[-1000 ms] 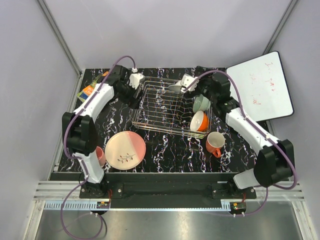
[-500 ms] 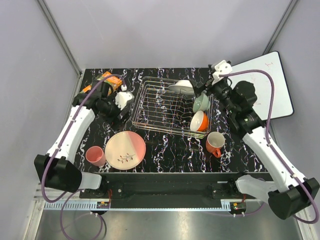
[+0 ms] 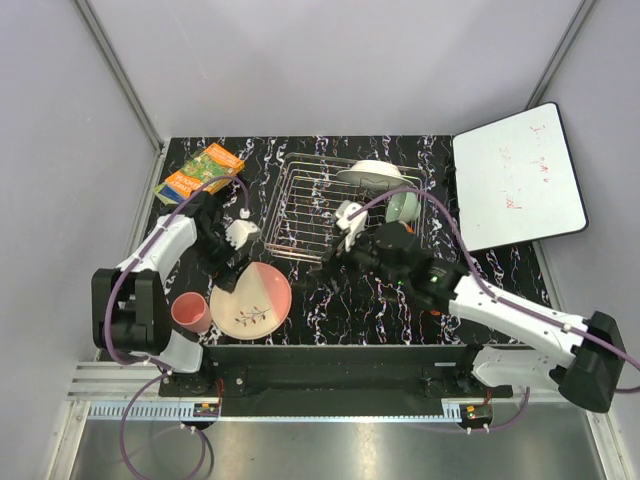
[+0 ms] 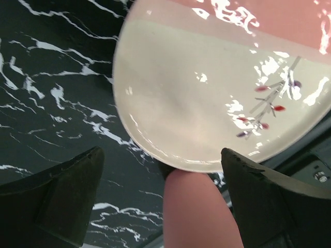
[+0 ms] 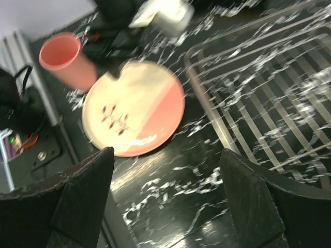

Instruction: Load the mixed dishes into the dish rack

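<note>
The robot needs to grab the pink-cream plate by its cream rim (image 3: pixel 215 291) (image 4: pixel 152 151) with the left gripper next. The plate's pink side then stays free to hand over to the right gripper.
The pink-cream plate (image 3: pixel 251 298) with the twig motif lies flat near the front left, and the pink tumbler (image 3: pixel 190 312) stands just left of it. My left gripper (image 3: pixel 224 277) hangs open over the plate's upper left edge. In the left wrist view the plate (image 4: pixel 207 88) fills the top and the tumbler (image 4: pixel 199 212) shows between the spread fingers. My right gripper (image 3: pixel 322 264) is open and empty in front of the dish rack (image 3: pixel 310 215), facing the plate (image 5: pixel 134 108). A white dish (image 3: pixel 372 173) and the pale green bowl (image 3: pixel 404 206) sit in the rack. The right arm covers the orange mug.
An orange-green snack packet (image 3: pixel 199 172) lies at the back left corner. A white board (image 3: pixel 518 183) rests over the table's back right corner. The rack's near left corner (image 5: pixel 207 111) is close to my right fingers. Grey walls close in the table's left, back and right.
The left arm has drawn back from the rack's left side to the plate. The right arm has swung from behind the rack's right end round to its front, toward the plate.
</note>
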Controlling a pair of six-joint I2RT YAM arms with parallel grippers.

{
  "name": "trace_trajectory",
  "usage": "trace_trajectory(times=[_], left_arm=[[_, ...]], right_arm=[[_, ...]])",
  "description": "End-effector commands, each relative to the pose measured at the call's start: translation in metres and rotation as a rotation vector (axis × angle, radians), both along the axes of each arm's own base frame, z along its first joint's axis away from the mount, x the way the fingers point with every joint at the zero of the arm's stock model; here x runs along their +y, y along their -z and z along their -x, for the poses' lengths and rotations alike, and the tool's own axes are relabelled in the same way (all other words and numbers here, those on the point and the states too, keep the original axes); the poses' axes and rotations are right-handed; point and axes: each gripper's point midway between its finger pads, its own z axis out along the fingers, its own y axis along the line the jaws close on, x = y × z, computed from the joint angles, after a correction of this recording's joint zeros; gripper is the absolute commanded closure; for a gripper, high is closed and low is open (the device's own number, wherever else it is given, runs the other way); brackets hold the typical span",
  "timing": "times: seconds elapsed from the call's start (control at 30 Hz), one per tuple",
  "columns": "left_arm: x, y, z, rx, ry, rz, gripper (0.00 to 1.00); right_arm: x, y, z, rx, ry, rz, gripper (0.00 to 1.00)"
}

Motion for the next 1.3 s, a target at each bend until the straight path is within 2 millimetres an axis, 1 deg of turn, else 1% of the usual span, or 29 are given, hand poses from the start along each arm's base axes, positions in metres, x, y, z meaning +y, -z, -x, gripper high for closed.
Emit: trace_trajectory(times=[0.0, 0.03, 0.07, 0.1, 0.17, 0.23, 0.27, 0.33, 0.43, 0.47, 0.53, 0.57, 0.63, 0.7, 0.9, 1.0, 1.03, 1.1, 1.2, 1.23, 1.27], left_arm=[[0.009, 0.010, -0.034, -0.095, -0.020, 0.015, 0.01], [0.011, 0.016, -0.036, -0.081, -0.029, 0.020, 0.01], [0.012, 0.018, -0.038, -0.080, -0.036, 0.023, 0.01], [0.016, 0.021, -0.043, -0.085, -0.056, 0.032, 0.01], [0.019, 0.030, -0.043, -0.060, -0.066, 0.042, 0.01], [0.017, 0.037, -0.046, -0.050, -0.066, 0.060, 0.01], [0.016, 0.040, -0.045, -0.040, -0.066, 0.068, 0.01], [0.010, 0.046, -0.043, -0.015, -0.063, 0.099, 0.03], [0.005, 0.053, -0.039, 0.014, -0.052, 0.129, 0.12], [0.004, 0.054, -0.039, 0.019, -0.050, 0.135, 0.16], [0.001, 0.058, -0.038, 0.034, -0.046, 0.152, 0.20], [0.000, 0.059, -0.037, 0.039, -0.043, 0.158, 0.22], [-0.002, 0.061, -0.037, 0.049, -0.041, 0.171, 0.30], [-0.004, 0.064, -0.034, 0.066, -0.035, 0.180, 0.40], [-0.007, 0.069, -0.022, 0.119, -0.027, 0.201, 0.47], [-0.007, 0.068, -0.018, 0.131, -0.020, 0.205, 0.55], [-0.007, 0.068, -0.017, 0.138, -0.018, 0.205, 0.59], [-0.007, 0.067, -0.015, 0.141, -0.010, 0.202, 0.64], [-0.006, 0.066, -0.013, 0.151, -0.003, 0.198, 0.76], [-0.006, 0.064, -0.014, 0.149, 0.000, 0.198, 0.83], [-0.005, 0.063, -0.014, 0.147, 0.002, 0.197, 0.86]], right_arm=[[0.019, 0.031, 0.009, 0.073, 0.022, 0.037, 0.10], [0.024, 0.029, 0.008, 0.064, 0.019, 0.020, 0.10], [0.029, 0.040, 0.008, 0.084, 0.017, 0.038, 0.10], [0.031, 0.045, 0.010, 0.086, 0.017, 0.047, 0.10], [0.037, 0.056, 0.013, 0.096, 0.006, 0.062, 0.11], [0.038, 0.061, 0.010, 0.086, 0.029, 0.067, 0.12], [0.040, 0.068, 0.010, 0.094, 0.030, 0.078, 0.13], [0.043, 0.073, 0.009, 0.097, 0.030, 0.087, 0.14], [0.048, 0.089, 0.007, 0.109, 0.027, 0.123, 0.14], [0.049, 0.093, 0.007, 0.112, 0.022, 0.130, 0.15], [0.051, 0.097, 0.006, 0.115, 0.019, 0.135, 0.15], [0.051, 0.104, 0.007, 0.121, 0.015, 0.150, 0.15], [0.053, 0.110, 0.007, 0.129, 0.011, 0.158, 0.15], [0.053, 0.114, 0.006, 0.127, 0.012, 0.168, 0.16], [0.050, 0.125, 0.004, 0.110, 0.003, 0.217, 0.15], [0.051, 0.130, 0.003, 0.099, -0.004, 0.235, 0.15], [0.051, 0.132, 0.002, 0.096, -0.006, 0.245, 0.15], [0.051, 0.136, 0.002, 0.093, -0.007, 0.256, 0.15], [0.052, 0.138, 0.000, 0.087, -0.009, 0.263, 0.14], [0.052, 0.139, 0.000, 0.086, -0.009, 0.266, 0.13], [0.054, 0.139, 0.000, 0.081, -0.014, 0.262, 0.12]])
